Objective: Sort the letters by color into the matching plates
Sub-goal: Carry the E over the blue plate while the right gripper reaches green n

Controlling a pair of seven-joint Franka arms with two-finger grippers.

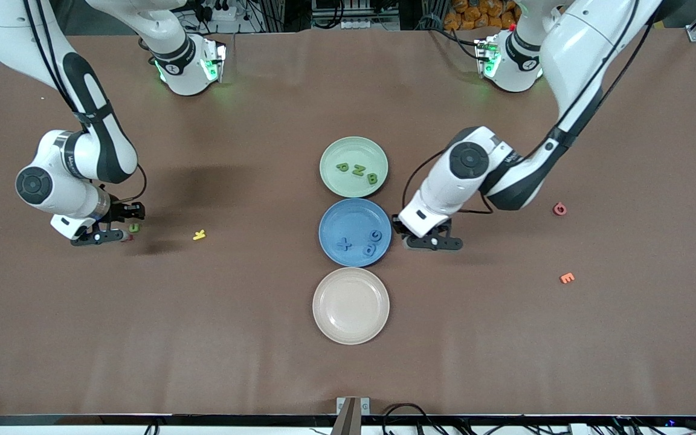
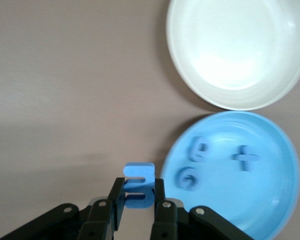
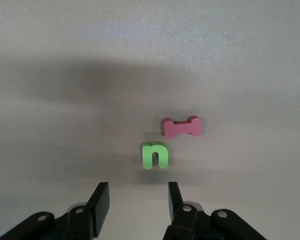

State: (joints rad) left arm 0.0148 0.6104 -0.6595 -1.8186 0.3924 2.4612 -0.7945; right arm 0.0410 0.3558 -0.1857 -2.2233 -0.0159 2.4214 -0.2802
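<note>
The letter hangs short of the blue plate's rim [image 2: 165, 167] in the left wrist view. My left gripper should keep holding the blue E [image 2: 139, 170] and move about 10 cm across, over the plate, before it lets go.
The pale green plate [image 1: 354, 145] holds three green letters [image 1: 357, 171]. Beside it, nearer the front camera, the blue plate [image 1: 348, 211] [image 2: 270, 210] holds three blue letters [image 1: 367, 241] [image 2: 200, 148]. My left gripper [image 1: 420, 241] [image 2: 139, 189] is shut on a blue letter E [image 2: 139, 184], raised over the table by the blue plate's rim, toward the left arm's end. My right gripper [image 1: 117, 228] [image 3: 138, 196] is open, low over the table at the right arm's end. A green letter n [image 1: 135, 228] [image 3: 154, 155] lies just in front of its fingertips, untouched.
A red piece [image 3: 182, 126] lies right beside the green n. A yellow Y [image 1: 199, 235] lies between the right gripper and the plates. A cream-beige plate [image 1: 351, 306] [image 2: 240, 50] sits nearest the camera. A red G [image 1: 559, 209] and an orange E [image 1: 567, 278] lie toward the left arm's end.
</note>
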